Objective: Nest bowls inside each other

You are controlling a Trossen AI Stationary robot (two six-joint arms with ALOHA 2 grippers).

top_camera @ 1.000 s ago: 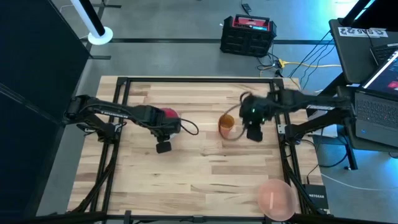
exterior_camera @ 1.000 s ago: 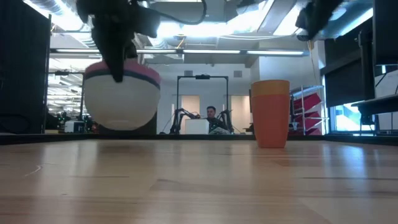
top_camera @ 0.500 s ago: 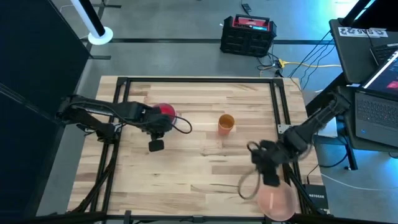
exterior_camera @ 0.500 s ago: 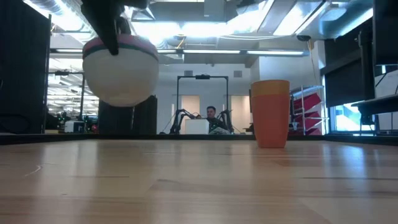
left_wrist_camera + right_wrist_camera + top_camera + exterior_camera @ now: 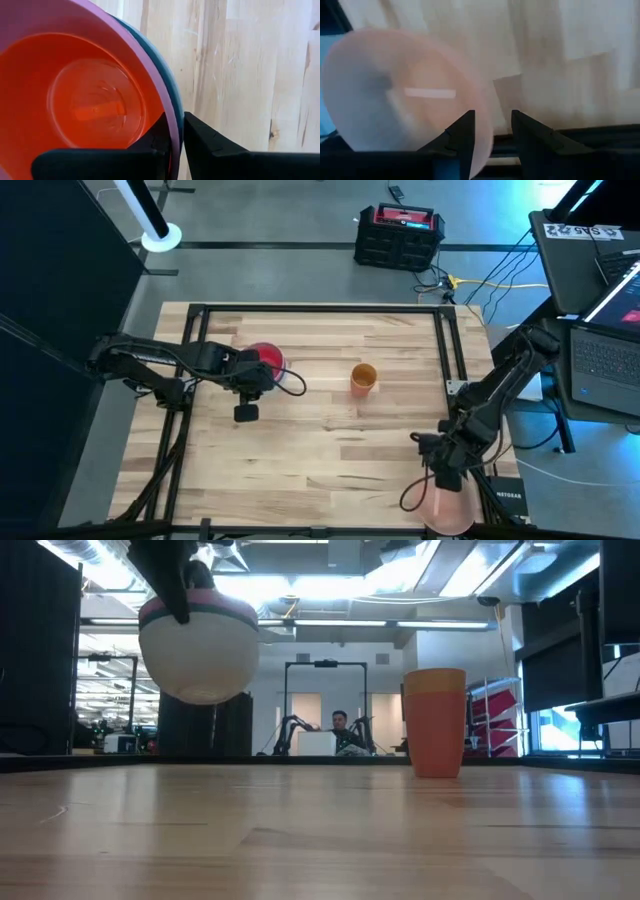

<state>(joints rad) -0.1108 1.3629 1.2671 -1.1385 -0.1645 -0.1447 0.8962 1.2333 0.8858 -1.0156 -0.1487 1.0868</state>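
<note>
The right gripper picks up the pale pink bowl by its rim (image 5: 481, 100) next, to nest it with the other bowls.
A stack of nested bowls (image 5: 266, 358), red innermost, then pink, teal and a whitish outer one, hangs above the table's left half; the low view shows the stack (image 5: 198, 650) clear of the wood. My left gripper (image 5: 176, 131) is shut on its rim. At the near right corner sits a translucent pale pink bowl (image 5: 447, 512). My right gripper (image 5: 444, 483) is open and points down over it, with one finger on each side of the bowl's rim (image 5: 484, 131). Whether it touches the rim, I cannot tell. My left gripper pinches the stacked rims (image 5: 172, 116) on one side of the stack. One finger (image 5: 156, 141) is inside the red bowl and the other (image 5: 202, 142) is outside the teal one. The fingers come steeply from above. The stack hangs clear of the table, mouths up.
A narrow orange cup (image 5: 364, 378) stands upright right of the table's middle. Black frame rails (image 5: 447, 350) run along the table's sides. The pale pink bowl lies close to the near edge. A black case (image 5: 398, 235) stands on the floor beyond the far edge.
My right gripper has swept from beside the orange cup toward the near right corner and down, ending over the pale pink bowl. My left gripper has raised the bowl stack higher above the table and drawn it slightly toward the left edge.
</note>
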